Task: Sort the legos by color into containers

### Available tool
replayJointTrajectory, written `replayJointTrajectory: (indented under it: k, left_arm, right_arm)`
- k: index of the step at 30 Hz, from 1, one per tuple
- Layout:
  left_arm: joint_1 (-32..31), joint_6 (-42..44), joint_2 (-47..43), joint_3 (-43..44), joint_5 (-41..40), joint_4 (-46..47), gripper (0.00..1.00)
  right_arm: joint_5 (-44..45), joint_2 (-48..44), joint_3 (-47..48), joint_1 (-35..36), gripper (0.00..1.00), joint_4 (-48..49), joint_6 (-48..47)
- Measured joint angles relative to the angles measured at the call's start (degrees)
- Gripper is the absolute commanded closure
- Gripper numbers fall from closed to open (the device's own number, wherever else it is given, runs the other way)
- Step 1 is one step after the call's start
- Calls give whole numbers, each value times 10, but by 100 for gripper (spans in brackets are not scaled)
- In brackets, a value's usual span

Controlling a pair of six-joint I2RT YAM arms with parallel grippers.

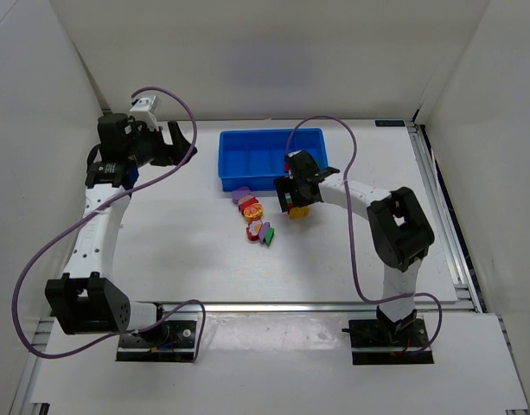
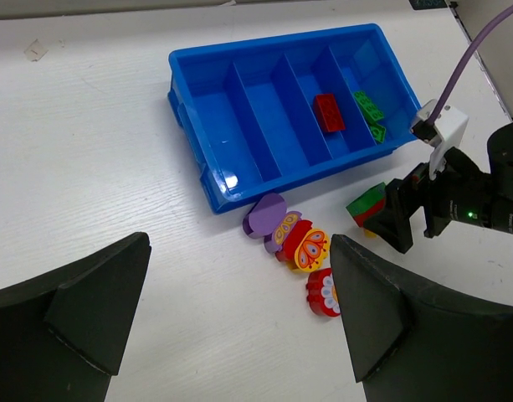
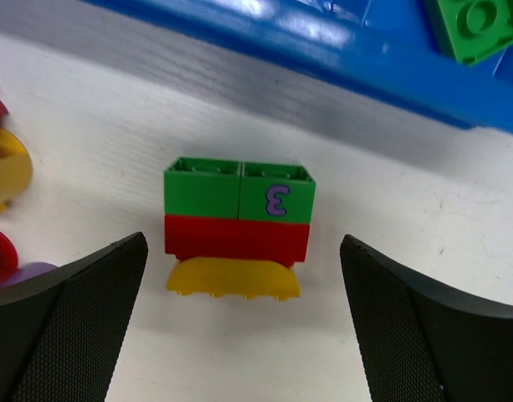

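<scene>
My right gripper needs to move toward the stack's green blocks before it closes on them. The blocks are completely beyond its fingers, so it would miss if it closed now.
The blue tray with its containers lies at the back centre. In the left wrist view the tray holds a red lego in the third compartment and green legos in the fourth; the two left compartments look bare. A stack of green, red and yellow legos stands in front of the tray. My right gripper is open, one finger on each side of the stack and not touching it. A row of purple, red and yellow legos lies left of it. High at the back left, my left gripper is open and holds nothing.
Purple cables loop from both wrists over the table. White walls close in the back and both sides. A metal rail runs along the table's right edge. The right gripper hangs just in front of the tray's right end.
</scene>
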Motion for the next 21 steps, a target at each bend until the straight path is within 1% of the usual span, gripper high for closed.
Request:
replayJointTrajectory:
  k: [4, 13, 16, 17, 20, 21]
  left_arm:
    - [0, 0, 0, -4, 2, 0, 1]
    - [0, 0, 9, -4, 4, 1, 1]
    - [0, 0, 14, -4, 4, 0, 0]
    - [0, 0, 15, -4, 4, 0, 1]
    - [0, 0, 16, -4, 6, 0, 0]
    - [0, 0, 16, -4, 7, 0, 1]
  right_arm:
    - [-13, 2, 0, -5, 1, 19, 1]
    - [-25, 39, 14, -10, 1, 25, 10]
    - [-27, 48, 16, -10, 10, 29, 14]
    - [-27, 49, 16, -10, 15, 31, 15]
    - [-27, 50, 16, -10, 22, 38, 18]
    - [-27, 50, 16, -10, 29, 40, 18]
